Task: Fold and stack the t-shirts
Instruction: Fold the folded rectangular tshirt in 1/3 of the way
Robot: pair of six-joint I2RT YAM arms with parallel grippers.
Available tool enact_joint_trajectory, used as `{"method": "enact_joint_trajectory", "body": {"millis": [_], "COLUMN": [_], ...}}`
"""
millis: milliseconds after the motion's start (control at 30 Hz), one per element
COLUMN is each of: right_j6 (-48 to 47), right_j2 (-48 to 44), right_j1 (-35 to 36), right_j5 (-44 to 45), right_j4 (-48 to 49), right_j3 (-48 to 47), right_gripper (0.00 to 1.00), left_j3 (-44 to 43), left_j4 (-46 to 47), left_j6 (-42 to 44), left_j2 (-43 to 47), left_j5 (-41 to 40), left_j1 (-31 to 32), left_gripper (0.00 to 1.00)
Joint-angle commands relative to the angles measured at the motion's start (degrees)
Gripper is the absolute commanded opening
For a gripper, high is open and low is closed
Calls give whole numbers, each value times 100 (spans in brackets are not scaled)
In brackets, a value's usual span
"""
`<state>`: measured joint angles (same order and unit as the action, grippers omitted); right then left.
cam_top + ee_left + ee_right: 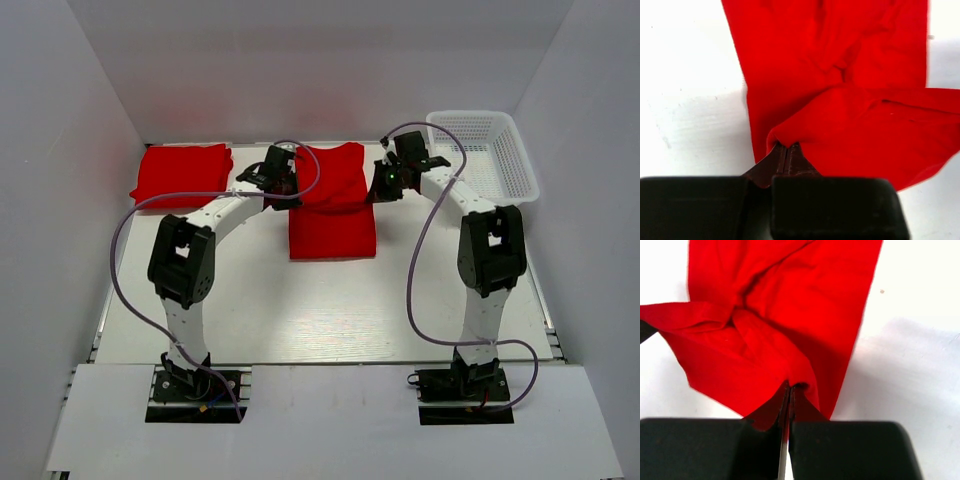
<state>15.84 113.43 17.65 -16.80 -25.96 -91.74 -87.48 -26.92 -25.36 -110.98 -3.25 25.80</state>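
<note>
The held edge (pixel 328 209) sits in a raised fold over the lower layer's middle (pixel 320 190), so I need to spread the red t-shirt flat before I open my left gripper.
A red t-shirt (pixel 333 215) lies in the middle of the table, a fold across it lifted between my grippers. My left gripper (pixel 281 186) is shut on its left edge; the left wrist view shows the closed fingertips (pixel 786 150) pinching red cloth (pixel 850 110). My right gripper (pixel 381 184) is shut on its right edge; the right wrist view shows the cloth (pixel 775 315) pinched between closed fingertips (pixel 789 390). A second red t-shirt (pixel 182 172) lies folded at the far left of the table.
A white plastic mesh basket (pixel 484 152) stands at the far right. White walls enclose the table on three sides. Purple cables loop from both arms over the table.
</note>
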Motion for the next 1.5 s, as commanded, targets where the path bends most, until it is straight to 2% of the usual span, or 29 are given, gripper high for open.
{"method": "enact_joint_trajectory", "body": {"millis": [0,367,533,667,700,733,800,833,867,900,933,1067,1200,1300,1367,1400,1467], "right_j6": [-133,-133,7,341,689,789,1236,1490,1745,1817,1940,1582,695,307,97,52,-18], "right_j2": [284,856,1111,1383,1436,1558,1726,1831,1910,1929,1964,1579,850,34,-441,-670,-943], "right_j1": [-104,-244,-279,-297,-315,-350,-385,-472,-490,-525,-534,-552,-526,-499,-473,-438,-385], "right_j5": [-113,-561,-597,-667,-597,-588,-640,-658,-676,-876,-878,-1028,-826,-632,-667,-658,-728], "right_j4": [-24,91,231,705,836,1012,1390,1687,1873,1971,2102,1972,1261,1180,1250,1286,1286], "right_j3": [-388,-783,-959,-1056,-1108,-1335,-1529,-1644,-1793,-1855,-1908,-1936,-1532,-165,365,1020,1412], "right_gripper": [0,0,0,0,4,20,31,39,64,90,90,90,90,90,90,90,90], "left_j3": [-286,-85,-453,-786,-927,-1111,-1945,-2200,-2586,-2694,-2756,-2907,-2126,-1063,-193,88,818], "left_j4": [-68,99,-120,-121,-234,-383,-1004,-1148,-1245,-1246,-1176,-1176,-956,-614,-203,-43,282], "left_j6": [163,93,32,-100,-179,-319,-434,-434,-495,-496,-444,-285,-92,-21,40,40,-29], "left_j2": [-143,-257,-661,-978,-1170,-1302,-1575,-1767,-1822,-1822,-1822,-1559,-936,-268,214,347,646], "left_j5": [166,508,650,711,711,711,641,502,448,448,448,579,798,1088,1308,1674,1853], "left_j1": [-128,-436,-488,-602,-603,-672,-813,-814,-892,-971,-1024,-1192,-1192,-1105,-1025,-972,-919], "left_gripper": [0,0,0,0,0,18,36,54,65,85,100,100,100,100,100,100,100]}}
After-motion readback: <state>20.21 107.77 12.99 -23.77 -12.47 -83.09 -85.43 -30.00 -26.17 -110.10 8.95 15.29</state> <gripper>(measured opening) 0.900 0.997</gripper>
